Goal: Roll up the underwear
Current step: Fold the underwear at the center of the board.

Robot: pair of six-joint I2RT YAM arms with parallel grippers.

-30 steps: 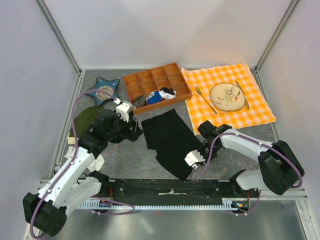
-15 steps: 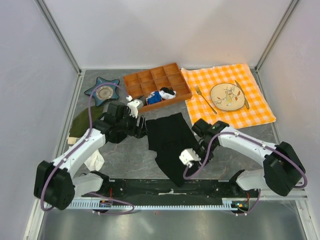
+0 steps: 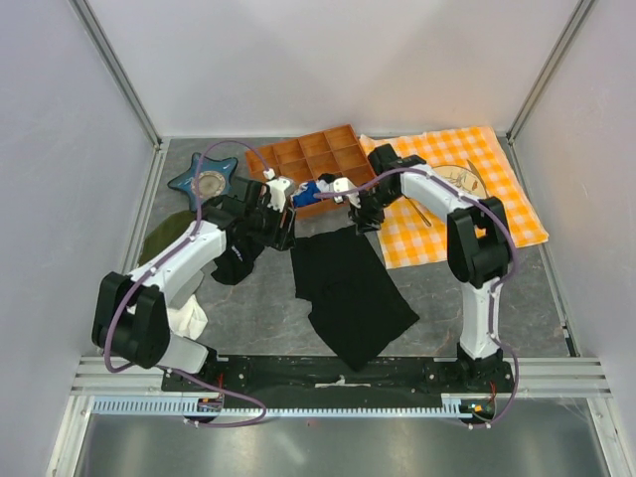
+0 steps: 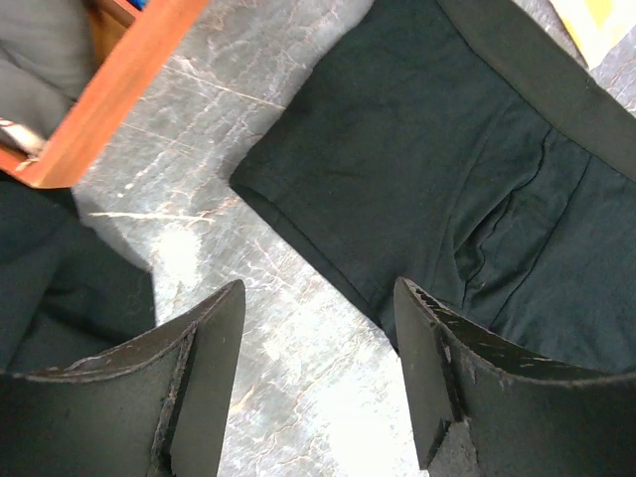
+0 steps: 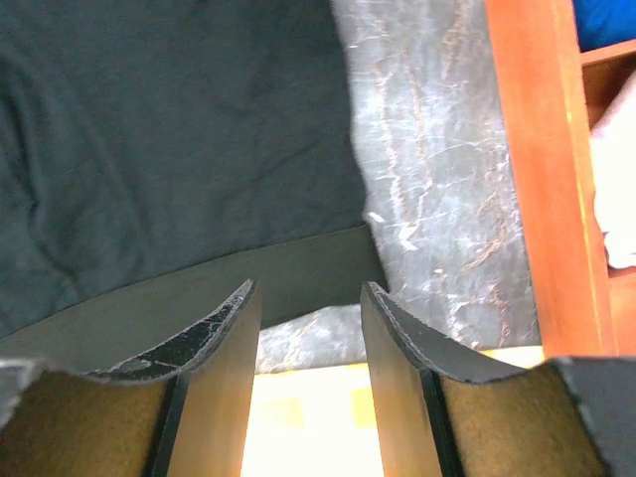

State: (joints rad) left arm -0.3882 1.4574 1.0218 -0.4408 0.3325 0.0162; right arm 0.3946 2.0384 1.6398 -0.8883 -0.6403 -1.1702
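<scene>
I need to grab the black underwear's far waistband corner (image 3: 356,232), beside the orange tray (image 3: 303,159), with my right gripper next, to fold that side of the underwear over for rolling.
The black underwear (image 3: 348,288) lies flat on the grey table, its far edge toward the orange tray (image 3: 303,159). My left gripper (image 3: 282,227) is open and empty over the table at the underwear's far left corner. In the left wrist view (image 4: 318,298) bare table shows between its fingers, and the underwear (image 4: 427,169) lies just beyond. My right gripper (image 3: 363,221) is open and empty at the far right corner. In the right wrist view (image 5: 309,293) its fingers hang over the waistband corner of the underwear (image 5: 179,129).
The orange tray holds blue and white items. An orange checkered cloth (image 3: 477,214) with a plate (image 3: 459,181) and fork lies at right. A blue star dish (image 3: 204,181), an olive cloth (image 3: 164,238), a smaller black cloth (image 3: 234,263) and a white cloth (image 3: 187,320) lie at left.
The right arm swung from the underwear's near right side to its far right corner. The left gripper moved right and farther, to the far left corner. The underwear shifted slightly.
</scene>
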